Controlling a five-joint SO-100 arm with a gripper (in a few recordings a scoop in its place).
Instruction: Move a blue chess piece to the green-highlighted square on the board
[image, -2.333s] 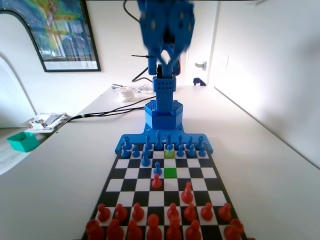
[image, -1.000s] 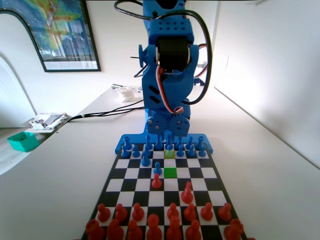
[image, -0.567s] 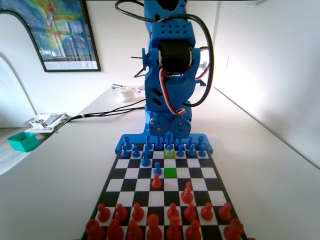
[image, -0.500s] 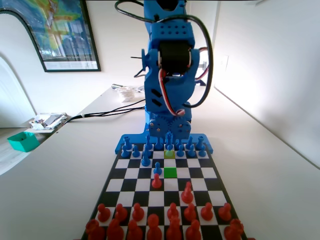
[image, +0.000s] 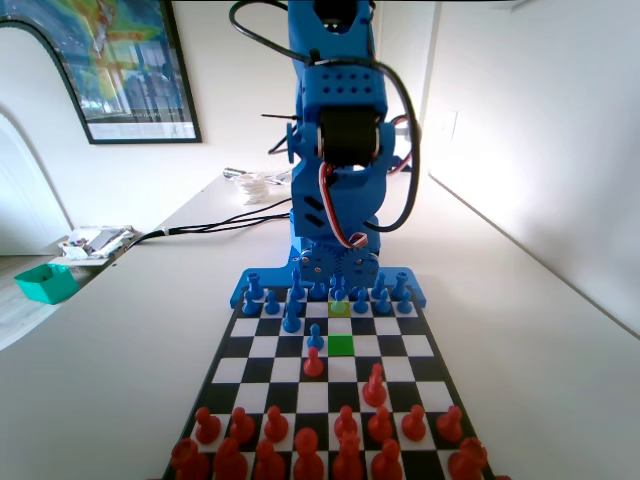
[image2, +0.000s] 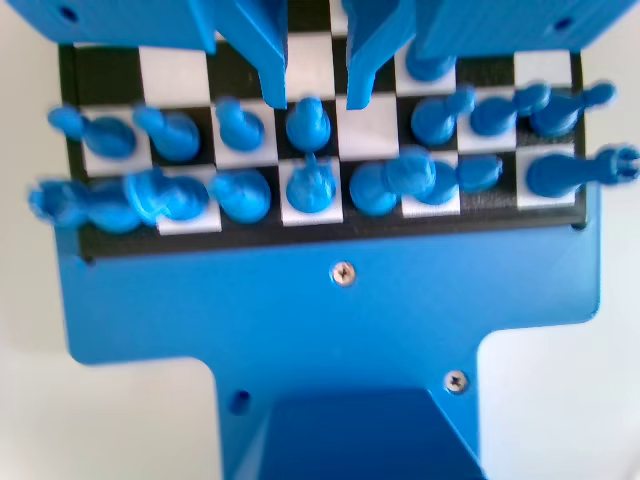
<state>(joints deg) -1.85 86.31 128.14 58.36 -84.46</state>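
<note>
I need to move the blue chess piece onto the green-highlighted square (image: 341, 345), so next my gripper should pick that piece up by its round head (image: 339, 296).
The board (image: 425, 345) lies lengthwise in the fixed view, with the green-highlighted square (image: 341, 345) near its middle. Two rows farther, a paler yellow-green square (image: 339, 309) carries a blue chess piece (image: 339, 294), a small pawn. My gripper (image: 338, 282) is bent down low over that far pawn row. In the wrist view the gripper (image2: 316, 98) is open, its two jaws hanging apart. The round head of the pawn (image2: 308, 122) sits just below the gap between the tips, touching neither jaw.
Blue pawns and taller blue pieces (image2: 400, 182) crowd both sides of the gripper. An advanced blue pawn (image: 315, 337) and a red pawn (image: 313, 362) stand just left of the green square. Red pieces (image: 345, 425) fill the near rows. A teal bin (image: 45, 283) sits far left.
The arm has come down from high above the board and sunk a little further in the last half second, bringing the jaws to the far pawn row. No piece has moved.
</note>
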